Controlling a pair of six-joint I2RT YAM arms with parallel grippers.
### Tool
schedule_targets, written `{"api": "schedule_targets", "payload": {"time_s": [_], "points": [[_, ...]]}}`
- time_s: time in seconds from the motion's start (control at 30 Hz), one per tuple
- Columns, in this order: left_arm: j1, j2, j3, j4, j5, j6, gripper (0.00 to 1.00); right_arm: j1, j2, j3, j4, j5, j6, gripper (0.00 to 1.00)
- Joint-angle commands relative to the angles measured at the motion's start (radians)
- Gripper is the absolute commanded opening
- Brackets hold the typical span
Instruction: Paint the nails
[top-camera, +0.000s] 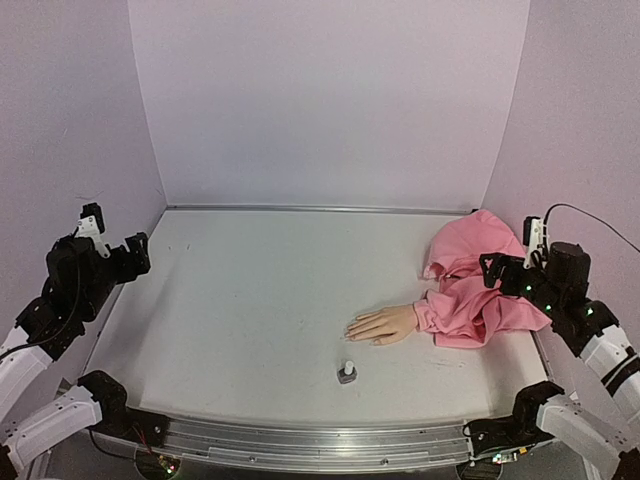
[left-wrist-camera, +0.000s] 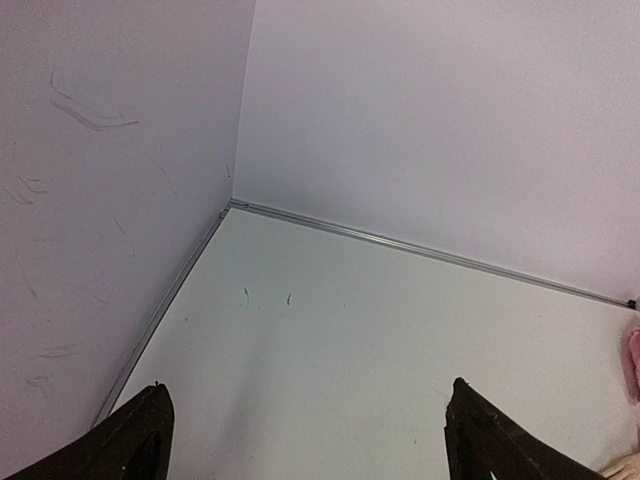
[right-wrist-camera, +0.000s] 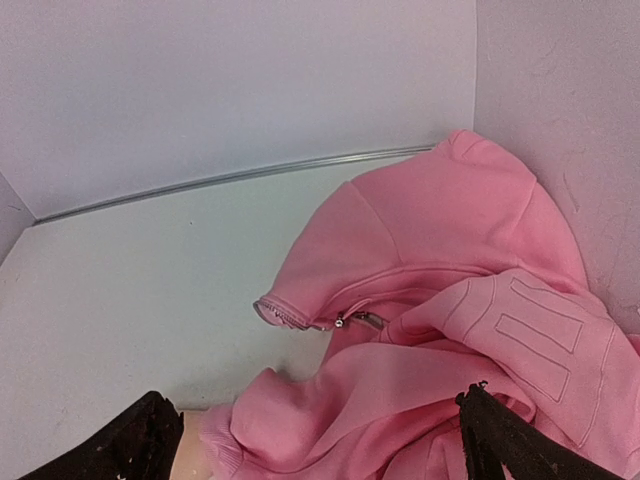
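Observation:
The polish bottle next needs to be picked up by its white cap (top-camera: 348, 367) with my right gripper to paint the nails, which leaves the bottle's body free for my left gripper.
A flesh-coloured mannequin hand (top-camera: 383, 325) lies flat on the table right of centre, its fingers pointing left. Its nails are too small to make out from above. A pink sleeve (top-camera: 478, 285) covers the wrist and piles up toward the back right corner. A small white-capped polish bottle (top-camera: 347, 373) stands just in front of the hand. My left gripper (top-camera: 137, 253) hovers open at the far left edge, far from the hand, with nothing between its fingers (left-wrist-camera: 150, 435). My right gripper (top-camera: 491, 270) hangs open over the pink sleeve (right-wrist-camera: 450, 300). The mannequin's wrist (right-wrist-camera: 192, 452) shows by its left finger.
Pale walls close the table (top-camera: 250, 300) on the left, back and right. A metal strip (top-camera: 320, 208) runs along the foot of the back wall. The pink fabric (left-wrist-camera: 634, 360) shows at the right edge of the left wrist view.

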Motion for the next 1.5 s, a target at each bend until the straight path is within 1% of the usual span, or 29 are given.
{"api": "schedule_targets", "payload": {"time_s": [0.0,0.07,0.23,0.3,0.37,0.5,0.73,0.87,0.93,1.03,1.17,1.27,1.37,1.47], "points": [[0.054,0.057,0.072,-0.010,0.063,-0.031,0.96,0.000,0.095,0.102,-0.001,0.039,0.005,0.98],[0.081,0.090,0.092,-0.022,0.106,-0.034,0.97,0.001,0.145,0.139,-0.009,0.031,0.009,0.98],[0.139,0.182,0.160,-0.055,0.227,-0.046,0.98,0.005,0.283,0.250,-0.048,-0.061,0.014,0.98],[0.160,0.220,0.189,-0.061,0.291,-0.056,0.99,0.030,0.346,0.301,-0.080,-0.083,0.012,0.98],[0.176,0.259,0.215,-0.066,0.353,-0.070,0.99,0.085,0.406,0.348,-0.105,-0.092,0.012,0.98],[0.201,0.350,0.262,-0.076,0.496,-0.110,0.99,0.243,0.529,0.433,-0.135,-0.101,0.032,0.98],[0.210,0.516,0.300,-0.067,0.736,-0.190,0.99,0.612,0.732,0.532,-0.177,-0.090,0.081,0.98],[0.176,0.589,0.303,-0.056,0.806,-0.222,0.99,0.797,0.878,0.578,-0.229,-0.058,0.108,0.98],[0.150,0.614,0.306,-0.051,0.821,-0.232,0.99,0.863,0.937,0.591,-0.251,-0.039,0.119,0.96],[0.113,0.647,0.311,-0.044,0.828,-0.243,0.99,0.935,1.010,0.591,-0.269,-0.032,0.143,0.91],[0.086,0.678,0.315,-0.031,0.839,-0.263,0.99,0.975,1.061,0.574,-0.277,0.010,0.175,0.82],[0.077,0.694,0.325,-0.024,0.852,-0.268,0.99,0.981,1.066,0.559,-0.273,0.033,0.194,0.71],[0.074,0.699,0.332,-0.019,0.861,-0.269,0.99,0.981,1.070,0.534,-0.247,0.025,0.220,0.59],[0.072,0.704,0.335,-0.016,0.865,-0.269,0.99,0.983,1.079,0.516,-0.239,0.016,0.237,0.51]]}}
